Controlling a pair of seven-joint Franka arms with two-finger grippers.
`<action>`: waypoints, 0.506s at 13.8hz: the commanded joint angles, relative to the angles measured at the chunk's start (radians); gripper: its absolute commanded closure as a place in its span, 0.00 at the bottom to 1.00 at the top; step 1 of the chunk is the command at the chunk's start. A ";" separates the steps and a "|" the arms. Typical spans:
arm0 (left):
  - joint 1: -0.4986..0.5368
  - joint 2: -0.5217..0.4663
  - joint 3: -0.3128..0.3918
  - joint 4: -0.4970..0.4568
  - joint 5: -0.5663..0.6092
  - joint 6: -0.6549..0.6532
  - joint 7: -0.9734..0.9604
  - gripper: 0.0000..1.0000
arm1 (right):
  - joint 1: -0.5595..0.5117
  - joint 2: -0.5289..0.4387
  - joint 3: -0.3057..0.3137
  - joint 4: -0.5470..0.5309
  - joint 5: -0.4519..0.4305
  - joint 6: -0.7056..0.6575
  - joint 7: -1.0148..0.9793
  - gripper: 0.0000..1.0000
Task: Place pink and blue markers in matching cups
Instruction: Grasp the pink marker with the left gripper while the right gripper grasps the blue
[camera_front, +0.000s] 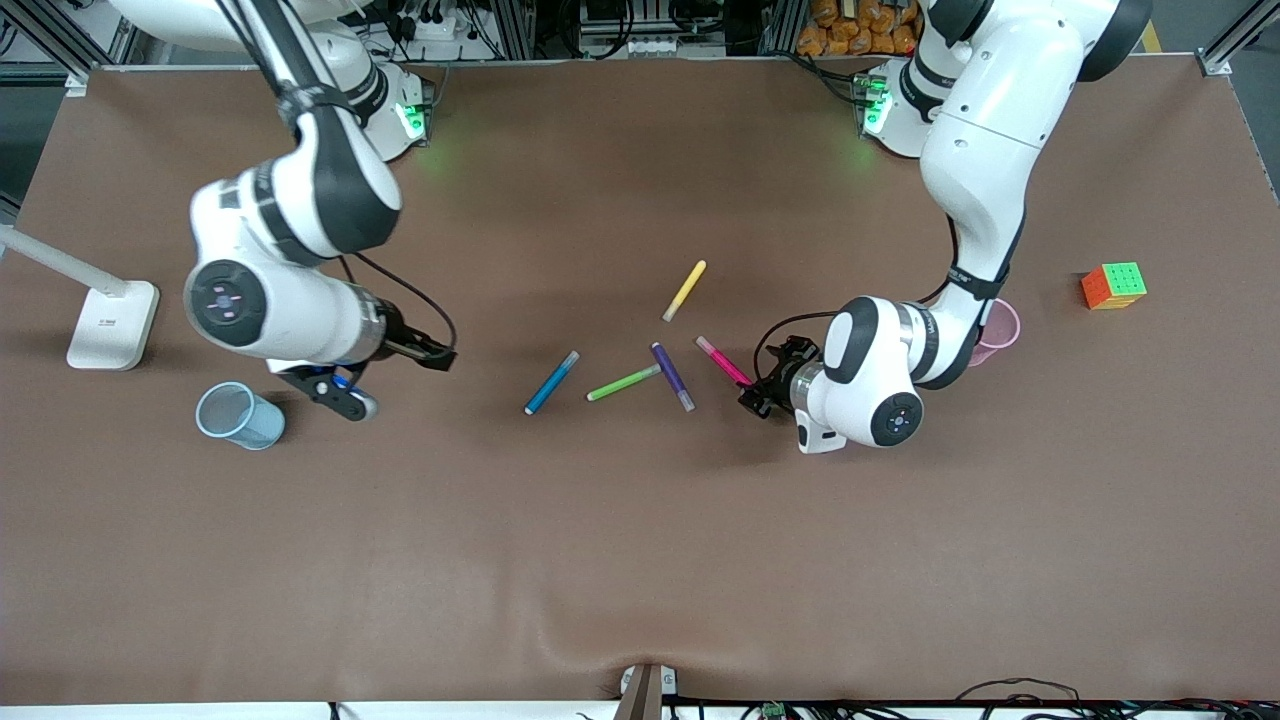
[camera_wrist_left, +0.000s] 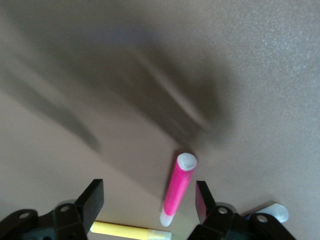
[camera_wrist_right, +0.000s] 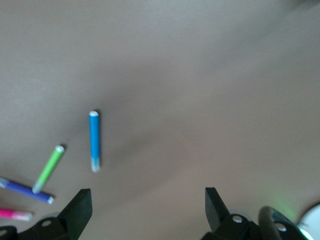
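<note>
My right gripper grabs the blue marker by its clear end with the cap (camera_front: 571, 360) next, so its blue body stays free to enter the pale blue cup (camera_front: 240, 415).
The pink marker (camera_front: 722, 360) lies on the table beside the purple one. My left gripper (camera_front: 757, 393) is open and low at that marker's end; in the left wrist view the marker (camera_wrist_left: 178, 190) lies between the fingers of the gripper (camera_wrist_left: 148, 200), untouched. The blue marker (camera_front: 551, 383) lies toward the right arm's end. My right gripper (camera_front: 395, 375) is open and empty over bare table between the blue marker and the pale blue cup (camera_front: 240, 415). The right wrist view shows the gripper (camera_wrist_right: 148, 205) and the blue marker (camera_wrist_right: 94, 141) farther off. The pale pink cup (camera_front: 1000, 328) stands partly hidden by my left arm.
A green marker (camera_front: 622, 382), a dark purple marker (camera_front: 672, 375) and a yellow marker (camera_front: 685, 290) lie among the two task markers. A coloured puzzle cube (camera_front: 1113, 285) sits toward the left arm's end. A white lamp base (camera_front: 112, 325) stands at the right arm's end.
</note>
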 joint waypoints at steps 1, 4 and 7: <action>-0.007 0.010 0.003 0.017 -0.030 0.009 -0.017 0.27 | 0.100 -0.020 -0.008 -0.121 0.013 0.168 0.140 0.00; -0.004 0.026 0.003 0.017 -0.031 0.027 -0.015 0.38 | 0.145 -0.003 -0.007 -0.184 0.013 0.315 0.197 0.00; -0.004 0.030 0.003 0.017 -0.031 0.036 -0.017 0.59 | 0.198 0.055 -0.008 -0.188 0.013 0.406 0.294 0.00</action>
